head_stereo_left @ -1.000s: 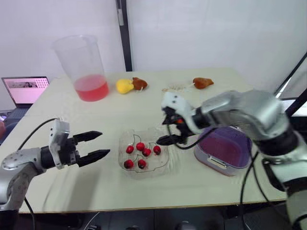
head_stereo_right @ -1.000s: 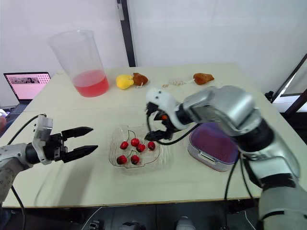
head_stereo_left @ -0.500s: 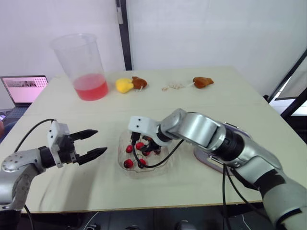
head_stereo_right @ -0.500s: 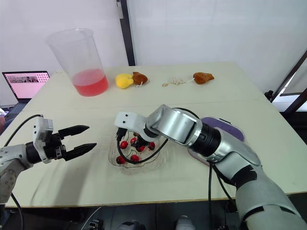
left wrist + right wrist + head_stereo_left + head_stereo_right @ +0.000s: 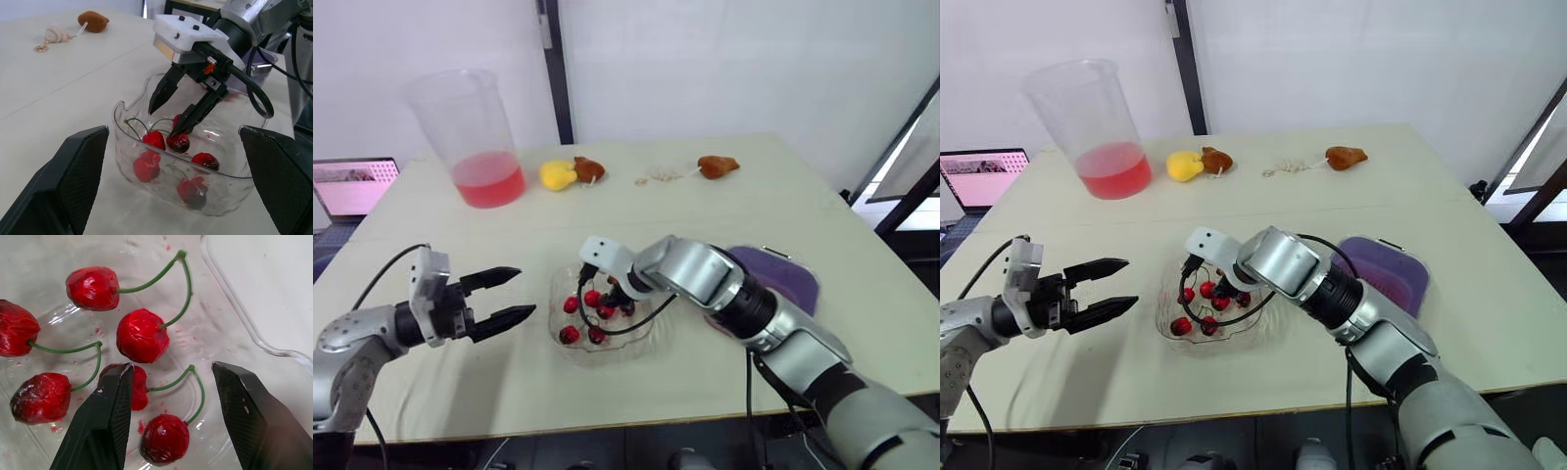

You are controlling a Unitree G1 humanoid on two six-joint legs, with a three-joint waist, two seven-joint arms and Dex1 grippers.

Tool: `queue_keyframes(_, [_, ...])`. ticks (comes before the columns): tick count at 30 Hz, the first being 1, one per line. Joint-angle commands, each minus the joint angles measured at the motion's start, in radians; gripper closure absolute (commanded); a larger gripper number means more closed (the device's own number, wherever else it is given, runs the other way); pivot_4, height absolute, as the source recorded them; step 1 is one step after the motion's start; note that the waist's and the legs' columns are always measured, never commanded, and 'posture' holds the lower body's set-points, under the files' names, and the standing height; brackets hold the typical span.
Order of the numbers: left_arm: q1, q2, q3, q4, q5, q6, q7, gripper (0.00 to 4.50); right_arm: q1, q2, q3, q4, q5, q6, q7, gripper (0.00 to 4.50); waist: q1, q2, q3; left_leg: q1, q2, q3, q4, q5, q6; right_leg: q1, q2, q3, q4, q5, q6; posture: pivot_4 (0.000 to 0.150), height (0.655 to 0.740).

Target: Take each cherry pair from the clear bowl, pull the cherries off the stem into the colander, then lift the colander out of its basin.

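The cherry pair should come off into the colander, so my left gripper will next grab the pair by its green stem [image 5: 139, 121] to pull the cherries off.
The clear bowl [image 5: 649, 328] sits at the table's middle front and holds several red cherries [image 5: 592, 298] joined in pairs by green stems. My right gripper [image 5: 611, 292] is down inside the bowl, open, its fingers [image 5: 164, 93] just above the cherries. In the right wrist view a stemmed cherry pair [image 5: 164, 438] lies between the spread fingers, and another pair [image 5: 142, 335] lies beyond them. My left gripper [image 5: 522, 294] hovers open to the left of the bowl, holding nothing. The purple colander in its basin [image 5: 781, 277] stands right of the bowl, partly hidden by my right arm.
A tall clear beaker with red liquid [image 5: 470, 137] stands at the back left. Yellow and brown toy pieces [image 5: 563, 173], a small string of shells [image 5: 656, 178] and a brown piece [image 5: 717, 166] lie along the far side. A laptop [image 5: 352, 186] sits off the table's left.
My right gripper came from the bowl's right rim down into the bowl and now sits open over the cherries. The left gripper has kept its place. The camera shifted slightly.
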Motion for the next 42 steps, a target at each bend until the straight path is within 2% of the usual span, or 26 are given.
queue_keyframes(1, [-0.003, 0.02, 0.038, -0.012, -0.013, -0.006, -0.007, 0.0, 0.002, 0.032, -0.016, 0.013, -0.033, -0.037, -0.011, 1.82, -0.002, 0.0, 0.0, 0.0, 0.0, 0.0, 0.0, 0.0, 0.0, 0.0, 0.0, 0.0, 0.0, 0.0, 0.0, 0.15, 0.74])
queue_keyframes(19, [0.001, 0.035, 0.018, -0.029, 0.0, -0.007, -0.03, 0.0, 0.037, 0.153, -0.079, 0.097, -0.086, -0.064, -0.022, 1.82, -0.02, 0.0, 0.0, 0.0, -0.001, -0.001, 0.0, 0.0, 0.0, 0.0, 0.0, 0.0, 0.0, 0.0, 0.0, 0.15, 0.74])
queue_keyframes(22, [-0.005, 0.037, 0.014, -0.026, 0.004, -0.009, -0.033, 0.0, 0.04, 0.165, -0.082, 0.125, -0.093, -0.086, -0.017, 1.82, -0.02, 0.0, 0.0, 0.0, -0.001, -0.001, 0.0, 0.0, 0.0, 0.0, 0.0, 0.0, 0.006, 0.0, 0.0, 0.15, 0.74])
queue_keyframes(25, [-0.011, 0.039, 0.013, -0.022, 0.006, -0.008, -0.034, 0.0, 0.041, 0.177, -0.092, 0.151, -0.101, -0.105, -0.017, 2.63, -0.019, 0.0, 0.0, 0.0, -0.001, -0.001, 0.0, 0.0, 0.0, 0.0, 0.0, 0.0, 0.007, 0.0, 0.0, 0.15, 0.74])
queue_keyframes(28, [-0.017, 0.04, 0.011, -0.019, 0.008, -0.007, -0.034, 0.0, 0.038, 0.176, -0.083, 0.146, -0.099, -0.105, 0.003, 3.9, -0.02, 0.0, 0.0, 0.0, -0.001, -0.002, 0.0, 0.0, 0.0, -0.001, 0.0, 0.0, 0.007, 0.0, 0.0, 0.15, 0.74])
queue_keyframes(35, [-0.02, 0.036, 0.011, -0.014, 0.006, -0.007, -0.038, 0.0, 0.026, 0.122, -0.08, 0.0, -0.058, -0.009, 0.064, 3.9, -0.02, 0.0, 0.0, 0.0, -0.001, -0.002, 0.0, 0.0, 0.0, -0.001, 0.0, 0.0, 0.007, 0.0, 0.0, 0.15, 0.74])
queue_keyframes(39, [-0.039, 0.017, 0.015, -0.007, -0.027, 0.014, -0.026, 0.0, -0.012, -0.015, 0.008, -0.176, -0.063, -0.095, 0.165, 3.9, -0.018, 0.0, 0.0, 0.0, -0.001, -0.002, 0.0, 0.0, 0.0, -0.001, -0.001, 0.0, 0.007, 0.0, 0.0, 0.15, 0.74])
queue_keyframes(42, [-0.079, 0.01, 0.02, -0.019, -0.09, 0.082, 0.001, 0.0, -0.02, -0.066, -0.041, -0.26, -0.066, -0.141, 0.174, 3.9, -0.017, 0.0, 0.0, 0.0, -0.001, -0.002, 0.001, 0.0, 0.0, -0.001, -0.001, 0.0, 0.007, 0.0, 0.0, 0.15, 0.74])
